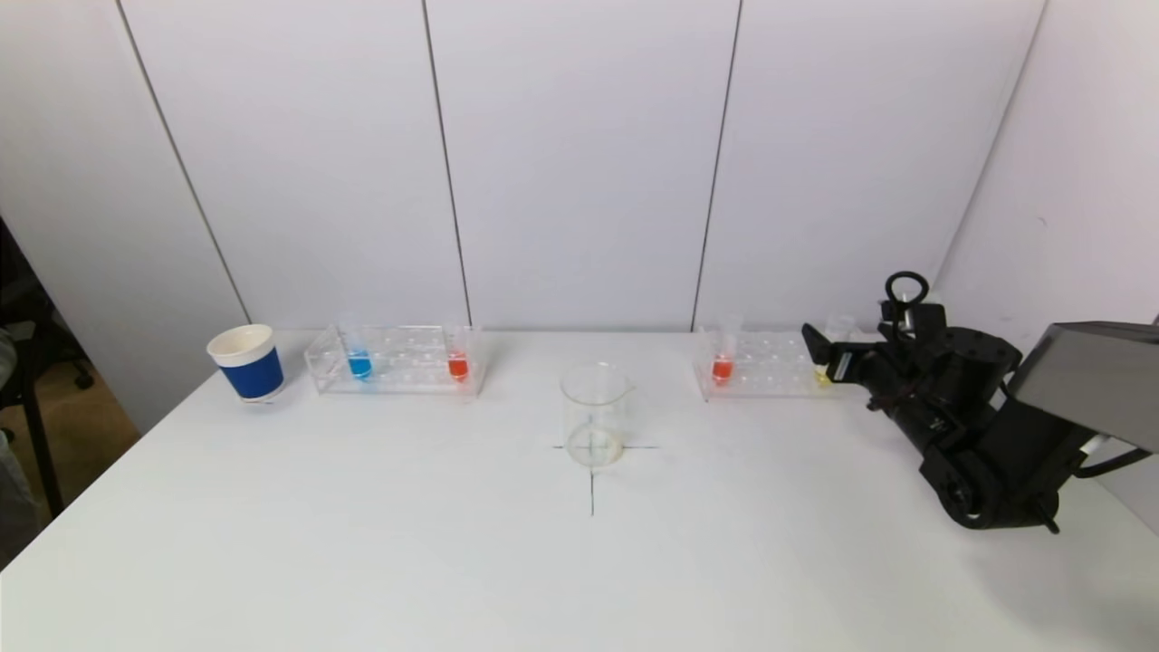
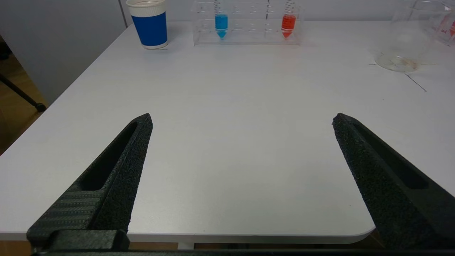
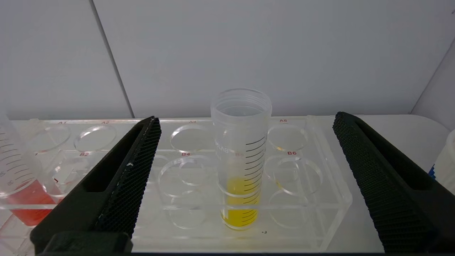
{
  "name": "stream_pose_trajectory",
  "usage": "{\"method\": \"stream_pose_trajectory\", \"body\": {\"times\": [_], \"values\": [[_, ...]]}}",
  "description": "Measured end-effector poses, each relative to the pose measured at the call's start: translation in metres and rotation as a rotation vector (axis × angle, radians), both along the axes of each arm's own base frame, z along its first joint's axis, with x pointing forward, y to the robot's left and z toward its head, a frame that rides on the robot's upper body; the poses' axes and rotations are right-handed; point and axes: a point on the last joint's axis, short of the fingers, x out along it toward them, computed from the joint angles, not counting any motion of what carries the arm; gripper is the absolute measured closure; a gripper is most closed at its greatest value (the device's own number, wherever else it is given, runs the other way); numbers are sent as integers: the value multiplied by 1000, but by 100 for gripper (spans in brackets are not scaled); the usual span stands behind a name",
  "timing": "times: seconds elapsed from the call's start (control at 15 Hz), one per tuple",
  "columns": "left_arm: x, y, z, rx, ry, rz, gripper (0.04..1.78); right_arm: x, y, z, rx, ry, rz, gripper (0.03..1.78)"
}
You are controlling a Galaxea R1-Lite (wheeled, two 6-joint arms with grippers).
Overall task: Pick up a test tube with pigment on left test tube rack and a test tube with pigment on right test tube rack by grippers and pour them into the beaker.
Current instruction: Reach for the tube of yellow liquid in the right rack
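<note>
The robot's right gripper will next grab the yellow-pigment tube by its bare upper side below the tube's rim (image 1: 838,330) (image 3: 241,147), since the rack's clear plate surrounds the tube's lower half.
The left rack (image 1: 394,364) holds a blue tube (image 1: 359,363) and a red tube (image 1: 458,365). The empty glass beaker (image 1: 595,415) stands at mid-table on a drawn cross. The right rack (image 1: 765,367) holds a red tube (image 1: 723,368) and a yellow tube (image 1: 822,374). My right gripper (image 1: 826,351) is open at the rack's right end. In the right wrist view, the right gripper (image 3: 247,117) has its fingers apart on either side of the yellow tube (image 3: 241,156), not touching it. My left gripper (image 2: 242,117) is open and empty over the table's near left corner, out of the head view.
A blue paper cup (image 1: 246,362) stands left of the left rack. A pale container (image 3: 444,163) stands just beyond the right rack's end, near my right gripper. The wall is close behind both racks. The table's left edge (image 2: 81,76) is near my left gripper.
</note>
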Motion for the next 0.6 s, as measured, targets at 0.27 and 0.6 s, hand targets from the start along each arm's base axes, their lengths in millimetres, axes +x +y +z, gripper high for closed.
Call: {"method": "stream_pose_trajectory", "body": {"times": [0.27,0.6], "values": [[0,0,0,1,0,0,5,4,0,-4,0,-1,0,5],[0,0,0,1,0,0,5,8,0,-9,-1,1,0,5]]}}
